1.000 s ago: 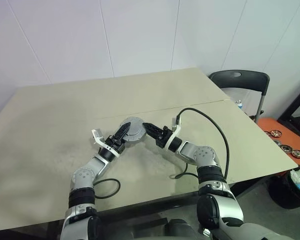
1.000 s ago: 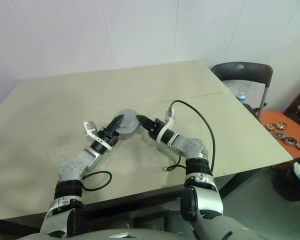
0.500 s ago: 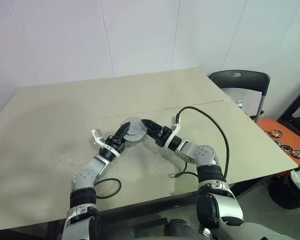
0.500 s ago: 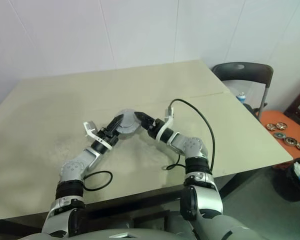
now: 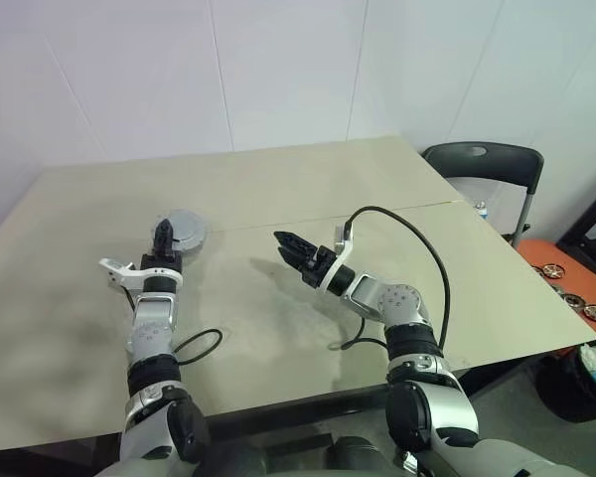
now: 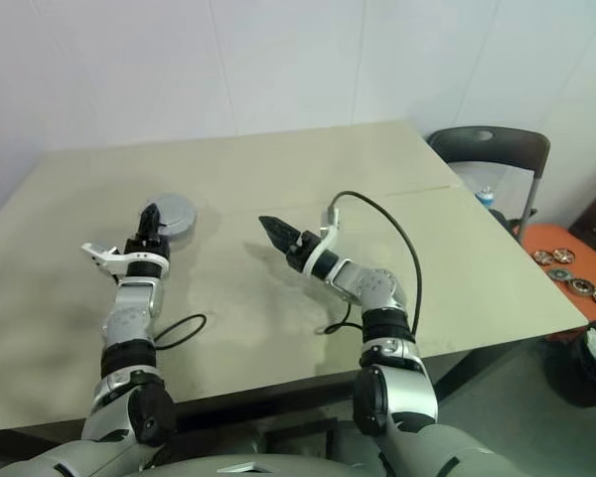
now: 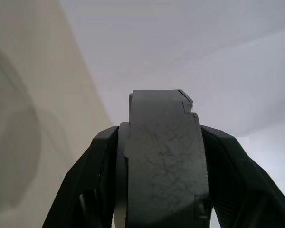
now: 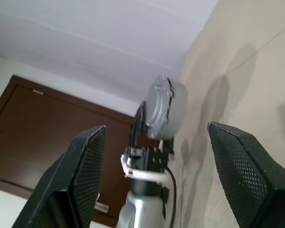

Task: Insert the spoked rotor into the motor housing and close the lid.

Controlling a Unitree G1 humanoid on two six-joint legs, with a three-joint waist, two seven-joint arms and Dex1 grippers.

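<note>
The grey disc point(image 5: 187, 229) point(image 7: 166, 156) is hanging above its shadow on the tabletop and would fall if released, so it's too early to let go. My left gripper should first lower it about 4 cm and move it about 6 cm to the left and back toward my base.
A thick round silver-grey disc with a notched rim, the lid point(image 5: 186, 229), is held up above the left part of the table. My left gripper point(image 5: 165, 237) is shut on its edge, and the left wrist view shows that rim point(image 7: 164, 156) edge-on between the two black fingers point(image 7: 92, 180). I cannot tell whether the motor housing sits under the lid. The spoked rotor is out of view. Near the table's middle my right gripper point(image 5: 281, 241) stands open and empty, pointing toward the lid point(image 8: 165, 108) from well to its right.
The beige table point(image 5: 328, 184) has a seam line across its right half. A black cable point(image 5: 412, 243) loops over my right forearm and another point(image 5: 197, 348) lies near the front edge. A dark chair point(image 5: 482, 164) stands off the right corner, with small round parts point(image 5: 566, 293) on an orange surface.
My right gripper has opened and let go of the grey disc. The left arm has swung well to the left and turned to point toward the back, carrying the disc away from the right gripper.
</note>
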